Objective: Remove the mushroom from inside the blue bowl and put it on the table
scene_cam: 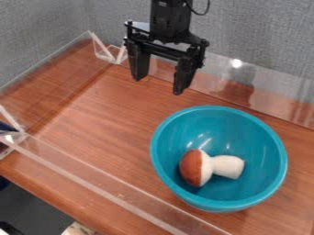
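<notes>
I will get the mushroom out of the blue bowl (263, 147) next, so my gripper will grab it where its stem meets the cap (210, 166).
The mushroom (208, 168), with a reddish-brown cap and a cream stem, lies on its side inside the blue bowl (263, 147). The bowl sits on the table (86, 110) at the front right. My gripper (161, 76) hangs above the table's far middle, behind and to the left of the bowl. Its two black fingers (141, 66) stand apart, open, with nothing between them. It touches neither the bowl nor the mushroom.
Low clear acrylic walls (73, 170) edge the tabletop along the front and back. A small clamp-like fitting (10, 128) sits at the left edge. Bare wood lies left of the bowl.
</notes>
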`<state>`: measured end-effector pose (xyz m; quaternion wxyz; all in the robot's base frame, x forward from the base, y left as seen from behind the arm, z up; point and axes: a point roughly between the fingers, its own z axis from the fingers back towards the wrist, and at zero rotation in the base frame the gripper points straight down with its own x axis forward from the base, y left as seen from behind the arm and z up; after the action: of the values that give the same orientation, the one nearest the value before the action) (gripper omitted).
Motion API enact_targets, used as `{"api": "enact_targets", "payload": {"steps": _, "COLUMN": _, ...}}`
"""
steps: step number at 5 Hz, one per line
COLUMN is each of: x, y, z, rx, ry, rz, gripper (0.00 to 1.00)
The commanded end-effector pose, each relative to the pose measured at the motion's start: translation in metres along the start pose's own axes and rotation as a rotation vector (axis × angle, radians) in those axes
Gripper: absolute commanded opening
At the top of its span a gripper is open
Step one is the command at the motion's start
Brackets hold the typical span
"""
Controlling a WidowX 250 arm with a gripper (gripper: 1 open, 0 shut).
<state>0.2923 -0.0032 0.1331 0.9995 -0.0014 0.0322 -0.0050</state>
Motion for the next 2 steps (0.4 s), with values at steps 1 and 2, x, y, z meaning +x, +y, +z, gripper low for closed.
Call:
{"api": "enact_targets", "payload": {"steps": 1, "x": -0.005, "y": -0.017, "z": -0.004, "rx": -0.001, "ry": 0.002, "rz": -0.064, "gripper": 1.0}}
{"api": "enact_targets", "payload": {"steps": 2, "x": -0.012, "y": -0.036, "z": -0.009, "rx": -0.001, "ry": 0.008, "rz": -0.142, "gripper": 1.0}}
